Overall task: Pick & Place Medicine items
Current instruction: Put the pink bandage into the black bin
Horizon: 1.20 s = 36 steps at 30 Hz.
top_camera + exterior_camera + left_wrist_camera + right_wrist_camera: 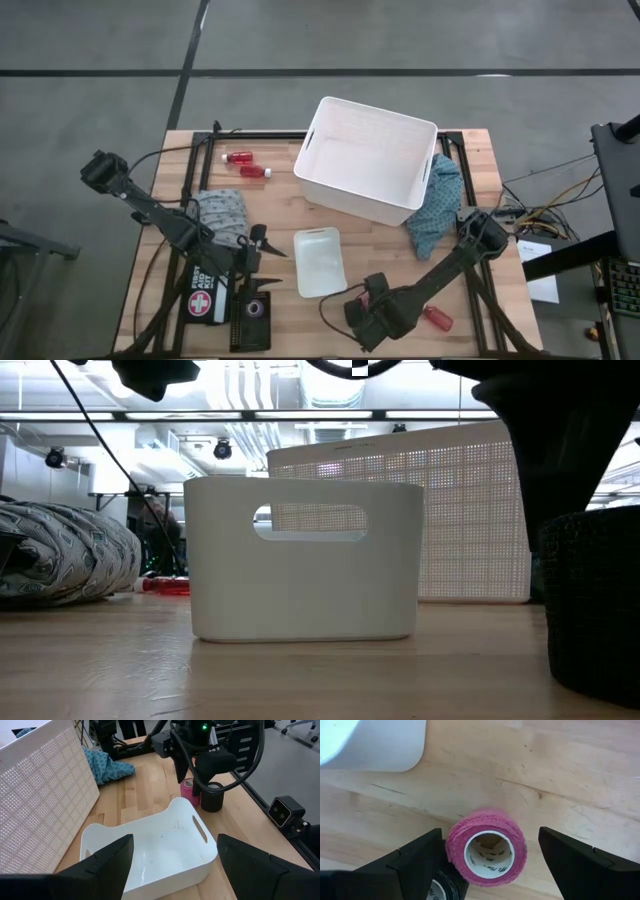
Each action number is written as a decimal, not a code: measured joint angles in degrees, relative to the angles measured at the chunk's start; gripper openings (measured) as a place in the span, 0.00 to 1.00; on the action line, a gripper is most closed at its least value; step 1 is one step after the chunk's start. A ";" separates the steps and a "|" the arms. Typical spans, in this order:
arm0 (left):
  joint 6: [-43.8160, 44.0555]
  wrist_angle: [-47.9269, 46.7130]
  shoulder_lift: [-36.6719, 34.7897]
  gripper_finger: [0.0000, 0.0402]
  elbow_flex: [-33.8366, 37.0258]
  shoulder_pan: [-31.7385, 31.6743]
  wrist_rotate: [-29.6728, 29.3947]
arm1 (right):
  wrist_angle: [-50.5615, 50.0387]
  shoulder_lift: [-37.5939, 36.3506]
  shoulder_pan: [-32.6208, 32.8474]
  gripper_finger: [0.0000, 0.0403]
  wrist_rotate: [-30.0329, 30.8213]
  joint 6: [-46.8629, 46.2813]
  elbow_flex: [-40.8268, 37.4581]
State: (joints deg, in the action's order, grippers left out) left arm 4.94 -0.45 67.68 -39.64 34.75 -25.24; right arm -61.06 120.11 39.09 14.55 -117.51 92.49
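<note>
The robot should next grab the pink tape roll by its curved outer side [487, 847] with the right gripper, to pack the medicine items away.
A pink tape roll [487, 849] stands on end on the wooden table, with a dark roll [212, 797] close beside it. My right gripper [490, 865] points down over the pink roll, open, one finger on either side of it and neither plainly touching it. My left gripper [175, 870] hovers open just left of the small white tray [320, 262], holding nothing. Two red bottles with white caps [237, 157] [255, 172] lie on their sides at the far left. A third red bottle [437, 319] lies near the front right.
The big white basket [365, 160] stands at the far middle, with a blue-green cloth [440, 205] at its right. A patterned cloth [222, 215] and a black first-aid pouch [205, 300] lie under the left arm. Bare wood lies between the tray and the big basket.
</note>
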 joint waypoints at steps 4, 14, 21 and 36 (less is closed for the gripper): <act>0.01 0.00 0.00 0.73 0.00 -0.01 0.01 | 0.13 0.00 -0.04 0.81 0.00 -0.07 -0.02; 0.01 -0.02 0.02 0.73 -0.02 -0.01 0.01 | 0.14 0.00 -0.04 0.80 -0.86 -0.88 -0.49; 0.01 -0.03 0.02 0.73 -0.02 0.00 -0.02 | 0.09 0.00 -0.04 0.66 -1.04 -1.00 -0.81; 0.01 -0.04 0.02 0.73 -0.02 -0.01 0.01 | 0.00 0.00 -0.04 0.58 -0.48 -0.39 -0.85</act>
State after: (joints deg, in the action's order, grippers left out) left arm 4.95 -0.49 67.70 -39.66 34.75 -25.23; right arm -61.06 120.11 39.05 14.06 -117.91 91.64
